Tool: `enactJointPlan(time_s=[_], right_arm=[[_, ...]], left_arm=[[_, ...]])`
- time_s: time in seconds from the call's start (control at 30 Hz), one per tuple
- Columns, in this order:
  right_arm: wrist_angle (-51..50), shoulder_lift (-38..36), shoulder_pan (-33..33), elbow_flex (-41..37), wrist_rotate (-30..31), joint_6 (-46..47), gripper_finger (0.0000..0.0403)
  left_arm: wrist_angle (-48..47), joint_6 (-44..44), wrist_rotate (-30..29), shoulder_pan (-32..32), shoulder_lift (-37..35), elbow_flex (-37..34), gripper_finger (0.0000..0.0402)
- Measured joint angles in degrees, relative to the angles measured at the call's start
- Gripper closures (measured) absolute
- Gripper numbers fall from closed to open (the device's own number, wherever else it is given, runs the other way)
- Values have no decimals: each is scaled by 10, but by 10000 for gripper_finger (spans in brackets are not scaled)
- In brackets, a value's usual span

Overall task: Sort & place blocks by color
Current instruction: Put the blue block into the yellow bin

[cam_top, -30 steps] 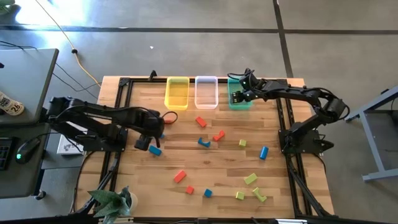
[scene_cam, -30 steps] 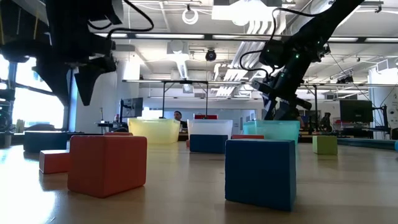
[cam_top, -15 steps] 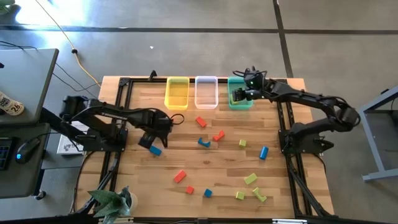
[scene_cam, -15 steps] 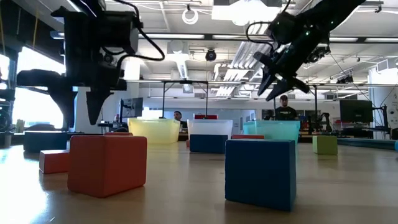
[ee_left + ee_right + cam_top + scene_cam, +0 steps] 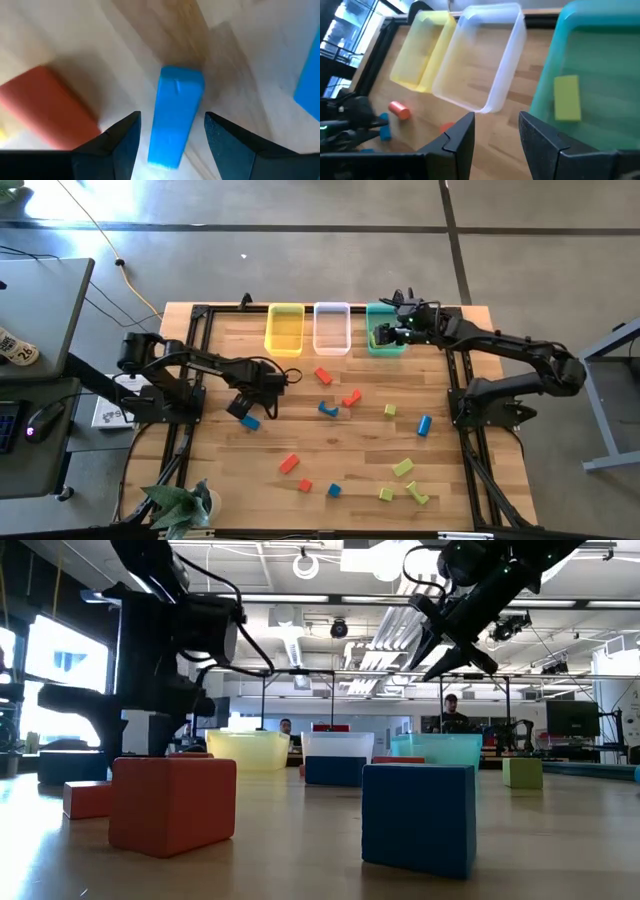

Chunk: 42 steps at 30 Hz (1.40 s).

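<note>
I need to pick up the blue bar by its long sides with my left gripper next, so that I can sort it into the yellow tray (image 5: 285, 330).
My left gripper (image 5: 244, 408) is open and low over the table, at its left middle. Its two fingers stand on either side of a blue bar (image 5: 175, 117), which lies flat on the wood and is hidden under the gripper in the high view (image 5: 249, 421); they do not touch it. A red-orange block (image 5: 47, 107) lies beside the bar. My right gripper (image 5: 386, 336) is open and empty, raised above the teal tray (image 5: 372, 345). One yellow-green block (image 5: 566, 97) lies on the teal tray's floor. Several more blocks lie scattered on the table.
A yellow tray (image 5: 284, 330) and a clear tray (image 5: 332, 328) stand left of the teal one along the far edge. Loose blocks lie mid-table (image 5: 322, 375) (image 5: 328, 410) and toward the near right (image 5: 403, 468). A plant (image 5: 185, 502) stands at the near left corner.
My left gripper has gone down toward the table and a little toward the right, onto the blue bar's place. My right gripper has risen out of the teal tray and tipped up; the yellow-green block stays in the tray.
</note>
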Motion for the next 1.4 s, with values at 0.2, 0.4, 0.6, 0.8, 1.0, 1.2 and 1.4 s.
enactJointPlan(time_s=[0.2,0.4,0.6,0.8,1.0,1.2,1.4], right_arm=[[4,0,35,0,17,27,263],[9,0,72,0,50,59,263],[10,0,102,0,76,75,263],[16,0,123,0,69,75,263],[17,0,141,0,65,74,263],[16,0,150,0,49,60,263],[17,0,149,0,20,33,263]], left_arm=[[10,-14,18,3,10,0,210],[4,-25,26,3,27,2,268],[2,-40,23,4,22,1,327],[6,-72,27,4,-2,10,327],[6,-107,27,6,-39,46,327],[12,-143,1,28,-52,102,327],[51,-184,-26,85,-52,152,327]])
